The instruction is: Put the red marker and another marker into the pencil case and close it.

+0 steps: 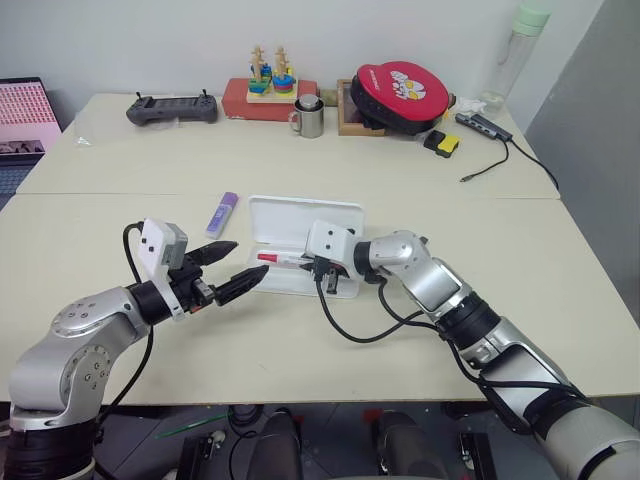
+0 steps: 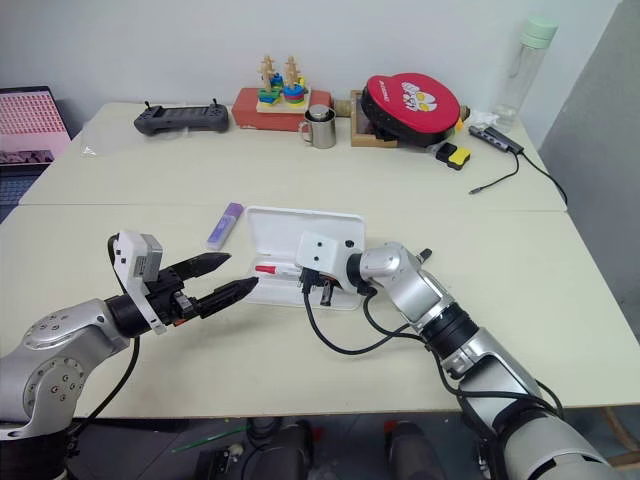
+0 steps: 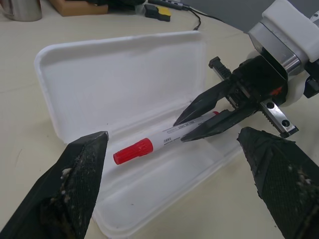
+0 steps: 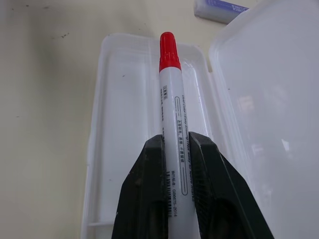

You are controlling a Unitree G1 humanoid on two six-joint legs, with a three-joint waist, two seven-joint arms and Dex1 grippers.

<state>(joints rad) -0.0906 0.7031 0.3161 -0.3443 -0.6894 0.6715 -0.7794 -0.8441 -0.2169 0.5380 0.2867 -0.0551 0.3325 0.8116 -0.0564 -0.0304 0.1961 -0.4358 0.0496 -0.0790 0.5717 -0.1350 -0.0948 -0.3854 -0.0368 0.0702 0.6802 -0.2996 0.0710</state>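
Observation:
I should release the red marker with my right gripper now: its white body is low inside the tray's rim, so the red marker (image 3: 149, 145) would stay there if I opened.
The pencil case (image 1: 318, 218) lies open in the middle of the table, its lid flat behind the base tray (image 4: 124, 99). My right gripper (image 4: 175, 142) is shut on the red marker (image 3: 149, 145), gripping the white barrel and holding it lengthwise over the tray, red cap toward my left arm. Whether the marker touches the tray I cannot tell. My left gripper (image 1: 250, 259) stands open just left of the case, its tips near the red cap and nothing between them. The other marker (image 1: 222, 213), lilac and stubby, lies on the table left of the lid.
Along the table's far edge are a black controller (image 1: 172, 108), a stacking toy on a red box (image 1: 270, 90), a metal mug (image 1: 310, 118), a red round bag (image 1: 400, 95), a yellow-black block (image 1: 442, 143) and a cabled hub (image 1: 485, 125). A bottle (image 1: 520, 50) stands far right.

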